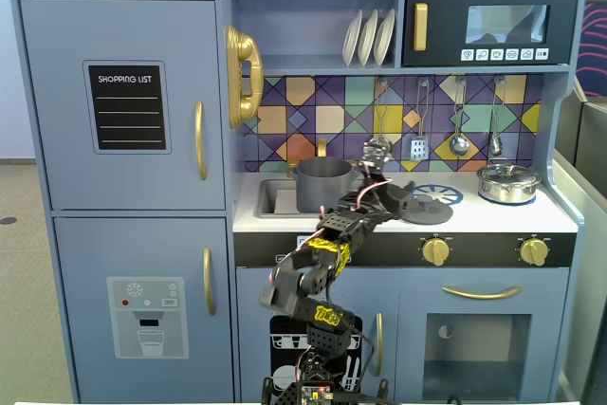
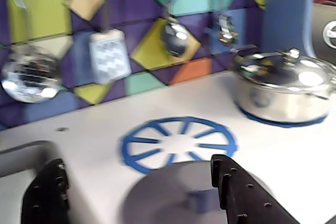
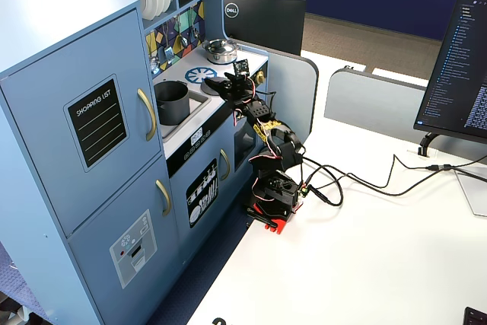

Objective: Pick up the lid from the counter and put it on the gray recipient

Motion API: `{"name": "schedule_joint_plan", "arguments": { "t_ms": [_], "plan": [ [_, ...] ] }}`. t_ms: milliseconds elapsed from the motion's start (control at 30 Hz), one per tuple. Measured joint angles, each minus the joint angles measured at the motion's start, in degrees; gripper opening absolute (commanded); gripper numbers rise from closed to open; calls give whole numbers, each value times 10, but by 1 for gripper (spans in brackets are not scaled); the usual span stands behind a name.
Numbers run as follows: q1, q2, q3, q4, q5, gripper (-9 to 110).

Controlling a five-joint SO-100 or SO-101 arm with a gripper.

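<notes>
My gripper is going to grab the lid by its small knob (image 1: 424, 203) next, to put the lid on the gray recipient (image 1: 324, 184).
The lid (image 2: 178, 198), a flat dark-gray disc with a small knob, lies on the white counter just in front of the blue burner print (image 2: 178, 142). My gripper (image 2: 137, 162) is open above it. The right finger (image 2: 236, 192) hangs over the lid's right part and the left finger (image 2: 47, 192) is well clear to the left, near the sink. A fixed view shows the lid (image 1: 432, 212) right of the gripper (image 1: 403, 199). The gray recipient (image 1: 324, 184) stands upright in the sink, left of the gripper; it shows again in the other fixed view (image 3: 172, 100).
A shiny silver lidded pot (image 2: 283, 90) sits on the right burner. Utensils (image 1: 459, 130) hang on the tiled back wall above the counter. The sink (image 2: 21, 166) opens at the left. The counter's front edge carries two gold knobs (image 1: 435, 251).
</notes>
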Motion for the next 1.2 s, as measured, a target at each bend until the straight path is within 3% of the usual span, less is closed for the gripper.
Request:
{"name": "schedule_joint_plan", "arguments": {
  "t_ms": [267,1200],
  "plan": [
    [32,-89,-19,-51,3,36],
    [32,-337,-138,-139,4,32]
  ]
}}
